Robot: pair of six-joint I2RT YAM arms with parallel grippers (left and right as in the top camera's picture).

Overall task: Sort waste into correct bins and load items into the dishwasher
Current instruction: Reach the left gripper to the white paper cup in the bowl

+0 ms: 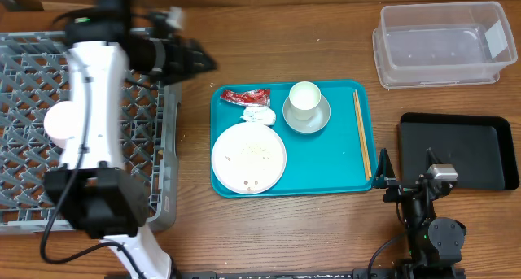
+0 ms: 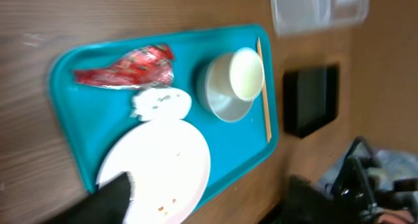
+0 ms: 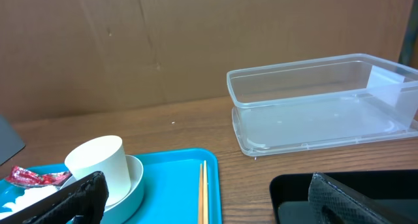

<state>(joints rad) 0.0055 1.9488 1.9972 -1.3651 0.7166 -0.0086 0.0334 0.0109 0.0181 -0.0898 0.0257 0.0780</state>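
Observation:
The white cup has its open rim (image 1: 291, 96) at the top, and my left gripper needs to grab the cup there by the side. The cup's body and base then stay free to load into the dish rack (image 1: 24, 76).
On the teal tray (image 1: 326, 161) lie a red wrapper (image 1: 246, 95), a white tissue (image 1: 259, 114), a large white plate (image 1: 248, 157) with crumbs (image 1: 256, 151), a white cup (image 1: 304, 97) standing in a grey bowl (image 1: 309, 120), and chopsticks (image 1: 361, 132). My left gripper (image 1: 191, 59) hovers between the grey dish rack (image 1: 24, 76) and the tray, open and empty; its view looks down on the plate (image 2: 163, 165) and wrapper (image 2: 124, 68). A small white bowl (image 1: 61, 124) seems to lie in the rack. My right gripper (image 1: 385, 177) stands open by the tray's right edge, near the chopsticks (image 3: 202, 191).
A clear plastic tub (image 1: 444, 43) stands at the back right. The shallow black tray (image 1: 460, 149) lies in front of it, right of the teal tray. My left arm (image 1: 94, 124) stretches over the rack's right half.

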